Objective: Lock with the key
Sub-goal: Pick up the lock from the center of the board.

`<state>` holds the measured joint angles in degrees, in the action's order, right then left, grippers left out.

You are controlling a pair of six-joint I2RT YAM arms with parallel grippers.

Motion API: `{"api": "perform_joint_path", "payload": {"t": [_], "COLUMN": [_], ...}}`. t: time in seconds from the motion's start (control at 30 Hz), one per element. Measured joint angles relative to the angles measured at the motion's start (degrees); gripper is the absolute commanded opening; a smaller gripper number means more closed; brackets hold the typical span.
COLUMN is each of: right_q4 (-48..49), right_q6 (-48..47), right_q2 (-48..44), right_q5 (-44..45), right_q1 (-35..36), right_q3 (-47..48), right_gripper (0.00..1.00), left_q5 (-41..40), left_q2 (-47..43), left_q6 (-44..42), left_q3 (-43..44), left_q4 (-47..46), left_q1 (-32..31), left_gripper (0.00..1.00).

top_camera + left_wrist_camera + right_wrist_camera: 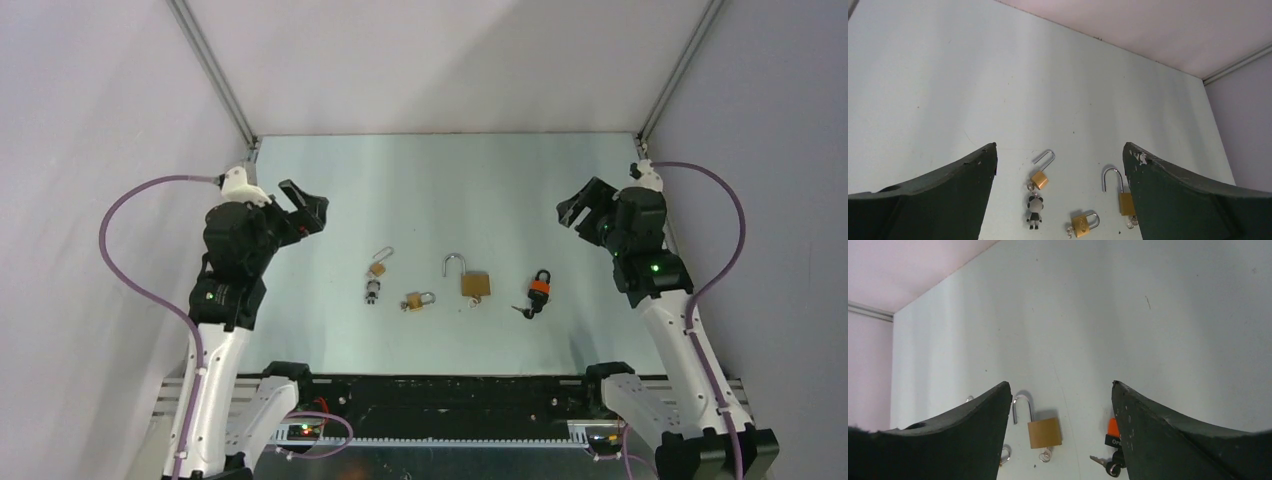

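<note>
My right gripper grabs the large brass padlock body's side edges next, leaving the padlock body's broad sides free to hand over to my left gripper.
Four padlocks lie in a row mid-table. A large brass padlock [474,281] has its shackle open and a key in its base; it also shows in the right wrist view [1044,432] and the left wrist view [1127,202]. A small brass padlock [378,266] with open shackle has a panda keychain [373,291] attached. A small closed brass padlock [416,300] lies in front. An orange-and-black padlock [540,288] with keys [526,311] lies right. My left gripper [303,207] and right gripper [577,207] are open, empty, raised at the sides.
The table [450,180] is pale, walled by white panels at the back and sides. The arm bases and a black rail [450,395] run along the near edge.
</note>
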<state>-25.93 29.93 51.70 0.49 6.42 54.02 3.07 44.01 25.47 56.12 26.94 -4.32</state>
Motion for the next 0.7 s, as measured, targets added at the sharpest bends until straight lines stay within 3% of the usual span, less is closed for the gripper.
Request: {"api": "perform_joint_path", "payload": {"t": [0.3, 0.43, 0.53, 0.7], "right_q4": [-1.64, -3.08, -3.69, -4.79], "right_q6": [-0.09, 0.33, 1.29, 4.15], "right_q2": [5.11, 7.48, 9.51, 15.39], "right_q5": [4.74, 6.97, 10.84, 17.79], "right_q1": [9.20, 13.81, 19.58, 29.99], "right_q3": [0.00, 0.00, 0.00, 0.00], "right_gripper": [0.76, 0.84, 0.97, 1.00], "left_q5": [-5.88, -7.69, -7.89, -4.26], "left_q2": [-5.16, -7.39, -8.83, -9.16], "left_q6": [1.66, 2.05, 1.92, 0.70], "left_q3": [-0.17, -0.70, -1.77, -3.98], "left_q4": [0.09, -0.17, -0.42, -0.61], "left_q1": [0.00, 0.00, 0.00, 0.00], "left_gripper": [1.00, 0.99, 0.98, 0.98]}}
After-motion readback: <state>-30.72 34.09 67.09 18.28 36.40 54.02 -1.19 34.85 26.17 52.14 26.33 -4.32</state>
